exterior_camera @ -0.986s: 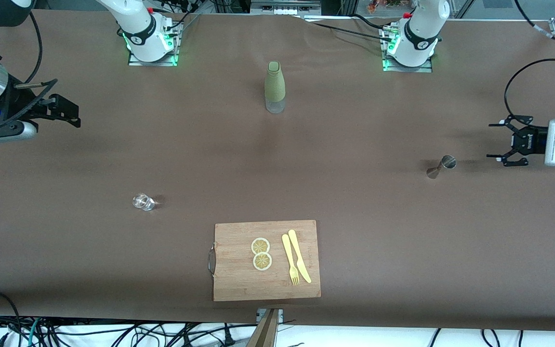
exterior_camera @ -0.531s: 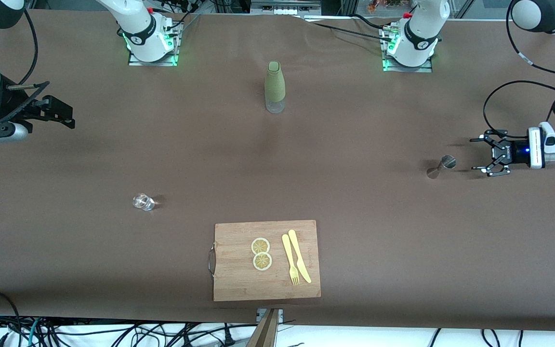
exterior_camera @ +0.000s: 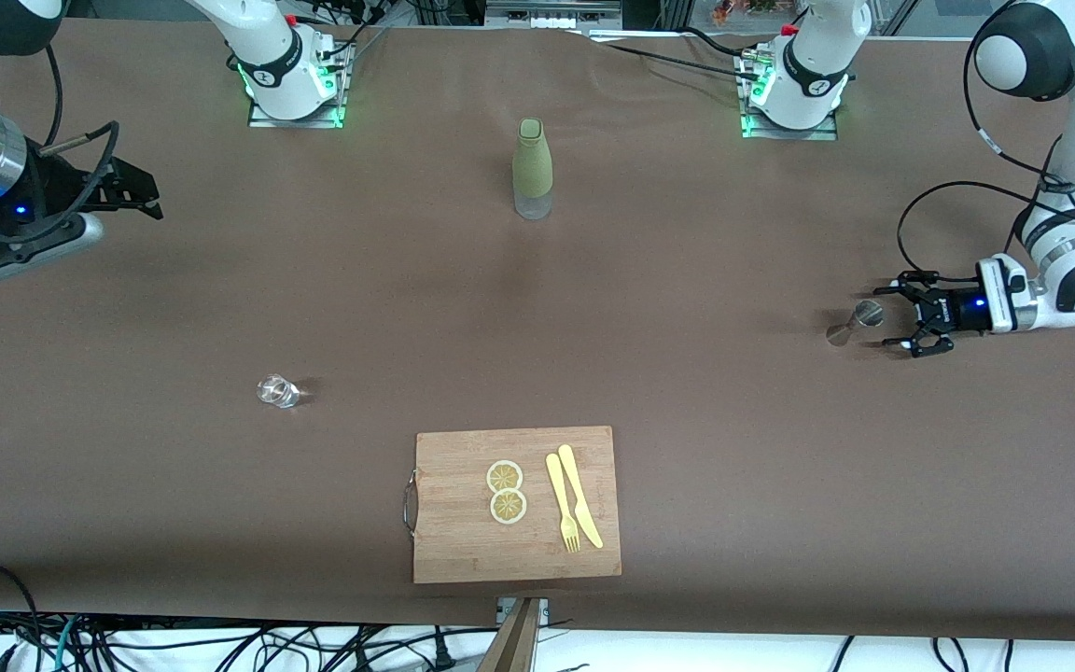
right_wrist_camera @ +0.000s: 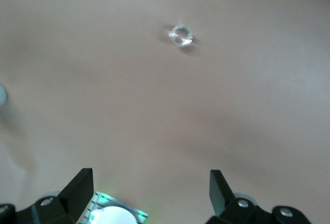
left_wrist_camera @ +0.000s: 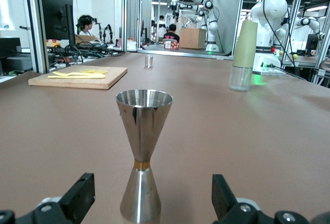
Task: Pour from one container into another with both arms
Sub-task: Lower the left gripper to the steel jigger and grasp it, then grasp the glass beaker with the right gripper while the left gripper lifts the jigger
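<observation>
My left gripper needs to move forward first and then close on the jigger's narrow middle, which is ahead of its open fingers, so closing now would miss it.
A steel hourglass jigger [exterior_camera: 855, 322] stands upright on the brown table toward the left arm's end. My left gripper [exterior_camera: 894, 317] lies low and level beside it, open, its fingers apart from it. The left wrist view shows the jigger [left_wrist_camera: 143, 152] centred just ahead of the left gripper [left_wrist_camera: 153, 198]. A small clear glass [exterior_camera: 277, 391] stands toward the right arm's end. My right gripper [exterior_camera: 147, 194] hangs open and empty over the table edge at that end. In the right wrist view the glass [right_wrist_camera: 180, 35] lies well ahead of the right gripper [right_wrist_camera: 149, 190].
A bottle in a green sleeve [exterior_camera: 532, 168] stands mid-table near the bases. A wooden cutting board [exterior_camera: 514, 504] with two lemon slices, a yellow fork and a knife lies nearest the front camera. Both arm bases sit along the table's top edge.
My left gripper has come down and slid in toward the jigger until its fingers are just short of it. My right gripper has shifted slightly toward the bases. Nothing on the table has moved.
</observation>
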### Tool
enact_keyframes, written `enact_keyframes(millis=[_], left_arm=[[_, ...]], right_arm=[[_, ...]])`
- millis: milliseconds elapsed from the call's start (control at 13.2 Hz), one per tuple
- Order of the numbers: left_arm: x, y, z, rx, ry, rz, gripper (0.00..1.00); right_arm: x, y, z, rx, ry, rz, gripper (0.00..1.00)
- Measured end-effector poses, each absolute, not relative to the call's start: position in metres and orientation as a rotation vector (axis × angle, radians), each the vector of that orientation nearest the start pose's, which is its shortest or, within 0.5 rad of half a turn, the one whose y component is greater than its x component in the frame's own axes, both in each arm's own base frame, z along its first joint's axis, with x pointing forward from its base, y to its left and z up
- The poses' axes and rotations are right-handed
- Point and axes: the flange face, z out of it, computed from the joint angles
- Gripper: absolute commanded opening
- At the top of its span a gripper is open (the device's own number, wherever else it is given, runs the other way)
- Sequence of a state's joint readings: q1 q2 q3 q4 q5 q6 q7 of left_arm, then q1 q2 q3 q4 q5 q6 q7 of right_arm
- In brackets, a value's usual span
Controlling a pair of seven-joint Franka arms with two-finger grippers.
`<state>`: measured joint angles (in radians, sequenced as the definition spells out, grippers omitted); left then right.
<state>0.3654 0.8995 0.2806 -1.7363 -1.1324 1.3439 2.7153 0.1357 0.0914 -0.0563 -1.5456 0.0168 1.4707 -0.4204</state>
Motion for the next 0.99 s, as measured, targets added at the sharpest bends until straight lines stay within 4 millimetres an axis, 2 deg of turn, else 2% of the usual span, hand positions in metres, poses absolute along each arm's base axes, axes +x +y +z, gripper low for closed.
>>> enact_keyframes(millis=[228,455,683,834,910,986], left_arm=[[0.503,0.213,0.071,1.392,-1.265,1.112,1.0],[0.503,0.207,0.065,1.382,-1.257,1.111,1.0],[0.505,0.201,0.064,1.369,-1.258,1.111,0.98],[0.505,0.198,0.062,1.366,-1.257,1.107,0.83],[0.505,0.198,0.062,1.365,-1.257,1.106,0.69],[0.505,0.197,0.062,1.364,-1.258,1.106,0.51]], right_arm=[[0.58,0.051,0.556,-2.811,-1.066,0.213,1.0],[0.592,0.043,0.533,-2.632,-1.289,0.182,1.0],[0.608,0.012,0.49,-2.354,-1.497,0.076,1.0],[0.617,-0.021,0.45,-2.169,-1.622,0.0,1.0],[0.62,-0.041,0.426,-2.082,-1.664,-0.057,1.0],[0.623,-0.062,0.4,-2.015,-1.71,-0.114,1.0]])
